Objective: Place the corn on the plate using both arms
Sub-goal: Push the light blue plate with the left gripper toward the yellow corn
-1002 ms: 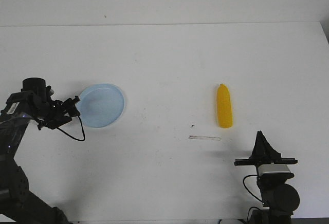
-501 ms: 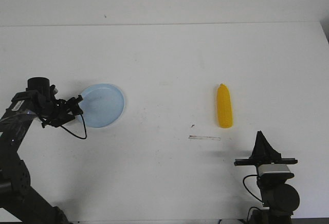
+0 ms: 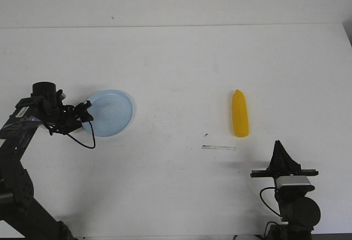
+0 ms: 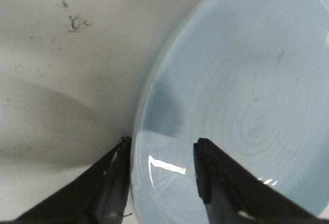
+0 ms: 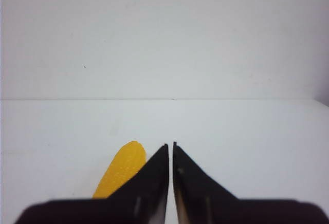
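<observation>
My left gripper's fingers are on both sides of the plate's rim, so it is now time to close on the plate's rim.
The pale blue plate (image 3: 113, 112) lies on the white table at the left. My left gripper (image 3: 85, 111) is at its left rim. In the left wrist view the left gripper (image 4: 160, 144) is open and straddles the plate (image 4: 247, 70): one finger is just outside the rim, the other over the inside. The yellow-orange corn (image 3: 239, 114) lies at the right, tapered end pointing away. My right gripper (image 3: 279, 144) hovers nearer the front edge, slightly right of the corn. In the right wrist view the right gripper (image 5: 170, 144) is shut and empty, with the corn (image 5: 121, 170) beyond it.
A thin grey strip (image 3: 219, 147) and a dark speck (image 3: 205, 134) mark the table just in front of the corn. A dirt smudge (image 4: 74, 22) lies on the table beside the plate. The table's back edge (image 3: 176, 26) meets a white wall.
My left gripper has moved right, up to the plate's left rim. The right arm, corn and plate have not moved.
</observation>
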Robot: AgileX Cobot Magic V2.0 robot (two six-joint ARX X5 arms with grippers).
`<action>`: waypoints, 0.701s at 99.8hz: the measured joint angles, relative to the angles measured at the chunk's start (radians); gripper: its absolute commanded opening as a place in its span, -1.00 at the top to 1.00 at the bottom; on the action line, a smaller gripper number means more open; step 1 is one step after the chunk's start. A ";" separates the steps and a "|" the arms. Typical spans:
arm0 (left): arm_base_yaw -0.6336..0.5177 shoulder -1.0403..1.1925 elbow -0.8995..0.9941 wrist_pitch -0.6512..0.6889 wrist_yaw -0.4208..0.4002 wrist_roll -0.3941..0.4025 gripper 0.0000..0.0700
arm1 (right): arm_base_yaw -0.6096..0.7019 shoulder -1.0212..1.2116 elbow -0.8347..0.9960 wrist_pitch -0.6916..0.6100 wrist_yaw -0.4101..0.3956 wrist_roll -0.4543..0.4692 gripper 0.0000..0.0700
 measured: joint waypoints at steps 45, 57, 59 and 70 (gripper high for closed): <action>-0.003 0.011 0.000 -0.001 0.026 0.000 1.00 | 0.000 0.000 0.000 0.000 0.000 0.000 0.96; -0.017 0.010 0.000 -0.003 0.059 0.000 1.00 | 0.000 0.000 0.000 0.000 0.000 0.000 0.96; -0.022 0.008 0.000 -0.003 0.059 0.000 1.00 | 0.000 0.000 0.000 0.000 0.000 0.000 0.96; -0.051 -0.019 0.000 -0.004 0.059 0.000 1.00 | 0.000 0.000 0.000 0.000 0.000 0.000 0.96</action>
